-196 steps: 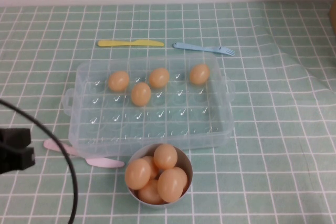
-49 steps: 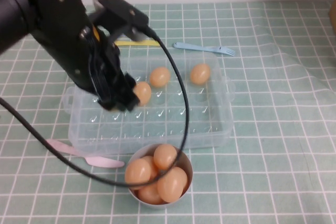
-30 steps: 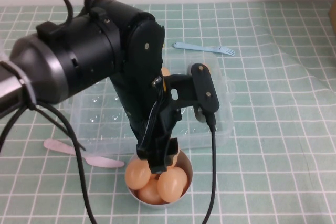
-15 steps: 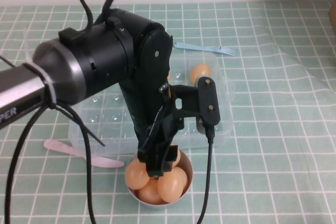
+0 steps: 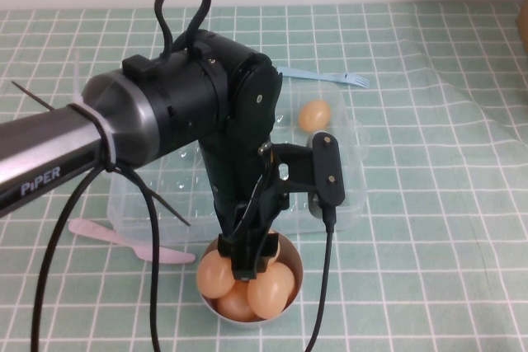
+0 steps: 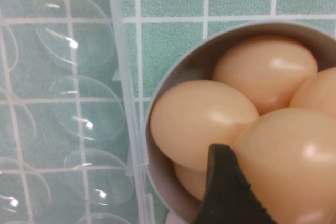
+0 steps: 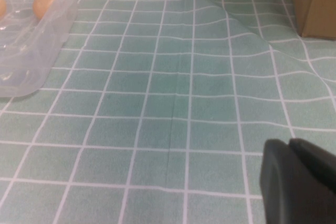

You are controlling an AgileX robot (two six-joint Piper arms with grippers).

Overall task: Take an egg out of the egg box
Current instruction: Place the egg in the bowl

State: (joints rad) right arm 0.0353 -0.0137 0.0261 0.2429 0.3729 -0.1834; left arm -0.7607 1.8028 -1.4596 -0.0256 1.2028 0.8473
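The robot's left gripper holds the egg [image 6: 289, 161] inside the rim of the grey bowl, against other eggs. The egg would stay in the grey bowl, so the left gripper should release the egg.
The clear egg box [image 5: 356, 147] lies mid-table, mostly covered by my left arm. One orange-tan egg [image 5: 314, 114] shows in its far right cell; it also shows in the right wrist view [image 7: 46, 1]. My left gripper [image 5: 252, 260] points down into the small grey bowl [image 5: 295, 274] in front of the box. It appears shut on an egg [image 6: 294, 166], which sits against one black finger [image 6: 223, 192] above several other eggs in the bowl [image 6: 178, 72]. My right gripper [image 7: 299, 182] is out of the high view, low over bare cloth, fingers together.
A pink knife [image 5: 107, 237] lies left of the bowl. A blue fork [image 5: 330, 77] lies behind the box. A brown cardboard box [image 7: 315, 3] stands at the far right. The cloth has a raised fold [image 5: 445, 80] on the right.
My left arm went from the left edge of the high view to the bowl and has sunk a little lower onto it. The egg from the box's left cell is now hidden by my arm.
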